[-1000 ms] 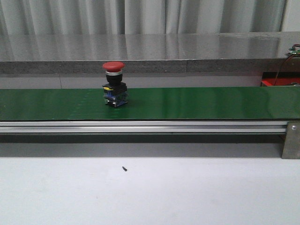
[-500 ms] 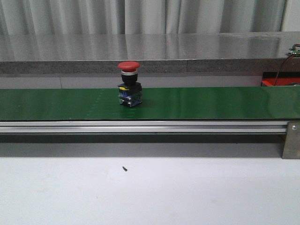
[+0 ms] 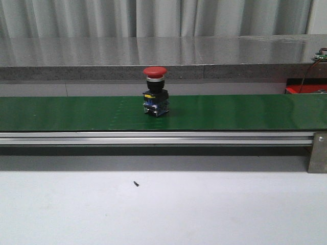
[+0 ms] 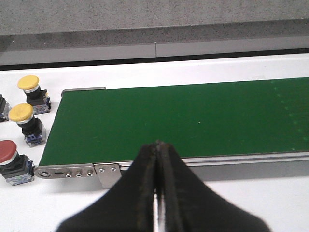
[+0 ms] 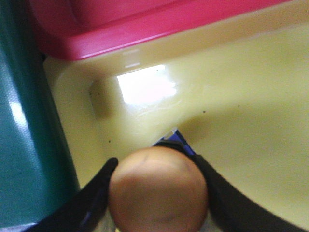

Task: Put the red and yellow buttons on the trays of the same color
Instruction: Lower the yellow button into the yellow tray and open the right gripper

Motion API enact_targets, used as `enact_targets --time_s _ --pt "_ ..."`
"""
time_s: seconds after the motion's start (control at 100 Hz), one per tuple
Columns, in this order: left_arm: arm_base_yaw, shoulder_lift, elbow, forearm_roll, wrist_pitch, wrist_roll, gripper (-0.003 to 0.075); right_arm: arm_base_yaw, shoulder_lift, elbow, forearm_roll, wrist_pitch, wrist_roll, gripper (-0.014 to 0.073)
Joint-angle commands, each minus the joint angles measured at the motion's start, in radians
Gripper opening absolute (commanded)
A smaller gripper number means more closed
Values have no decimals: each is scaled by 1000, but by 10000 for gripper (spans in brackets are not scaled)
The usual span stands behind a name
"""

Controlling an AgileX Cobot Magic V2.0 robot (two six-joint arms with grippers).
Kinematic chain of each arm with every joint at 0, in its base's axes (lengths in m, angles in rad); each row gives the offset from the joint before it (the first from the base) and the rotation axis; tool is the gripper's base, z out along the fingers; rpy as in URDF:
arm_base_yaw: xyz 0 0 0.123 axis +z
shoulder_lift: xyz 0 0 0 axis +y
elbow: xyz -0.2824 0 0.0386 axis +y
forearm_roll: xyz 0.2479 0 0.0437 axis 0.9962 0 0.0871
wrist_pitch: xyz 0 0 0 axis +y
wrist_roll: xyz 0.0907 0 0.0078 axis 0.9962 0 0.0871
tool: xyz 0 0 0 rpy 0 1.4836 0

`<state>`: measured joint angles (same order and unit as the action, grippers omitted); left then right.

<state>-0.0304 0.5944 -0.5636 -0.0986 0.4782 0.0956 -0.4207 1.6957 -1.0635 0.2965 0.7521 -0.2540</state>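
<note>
The yellow button's dark base is low on the yellow tray and the button would stand, so it is now time for my right gripper to release it.
A red button (image 3: 155, 92) stands upright on the green conveyor belt (image 3: 230, 112), a little left of centre in the front view. Neither gripper shows there. My right gripper (image 5: 157, 164) is shut on a yellow button (image 5: 158, 193), its fingers on either side of the round cap, low over the yellow tray (image 5: 241, 96). The red tray (image 5: 120, 19) adjoins that tray. My left gripper (image 4: 157, 144) is shut with nothing in it, above the near rail at the belt's end (image 4: 169, 116). Two yellow buttons (image 4: 28, 86) (image 4: 23, 116) and a red one (image 4: 8, 153) stand on the white table beside that end.
The belt's aluminium rail (image 3: 153, 138) runs across the front view, with a metal bracket (image 3: 318, 152) at its right end. A small dark screw (image 3: 136, 184) lies on the white table. A grey ledge (image 3: 163, 71) runs behind the belt; a red object (image 3: 305, 90) sits far right.
The red button has travelled to the right along the belt, still upright. Nothing else in the front view has changed.
</note>
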Motion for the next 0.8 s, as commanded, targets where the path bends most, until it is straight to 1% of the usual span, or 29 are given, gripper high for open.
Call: enact_targets --time_s 0.0,0.12,0.27,0.32,0.59,0.79 --pt "-4 -1 -27 -3 -70 1 -20 1 -36 -21 18 -22 -8 259" --pt "-4 -1 -27 -3 -70 1 -20 2 -32 -21 16 -6 -10 271" --pt "-4 -1 -27 -3 -66 1 -20 2 -27 -21 16 -1 -10 384" --pt "-4 -1 -27 -3 -64 1 -20 2 -27 -21 16 -1 -10 405" --pt "-4 -1 -27 -3 -49 1 -20 2 -27 -28 15 22 -10 410" --pt "-4 -1 -27 -3 -49 1 -20 2 -64 -65 14 40 -10 512"
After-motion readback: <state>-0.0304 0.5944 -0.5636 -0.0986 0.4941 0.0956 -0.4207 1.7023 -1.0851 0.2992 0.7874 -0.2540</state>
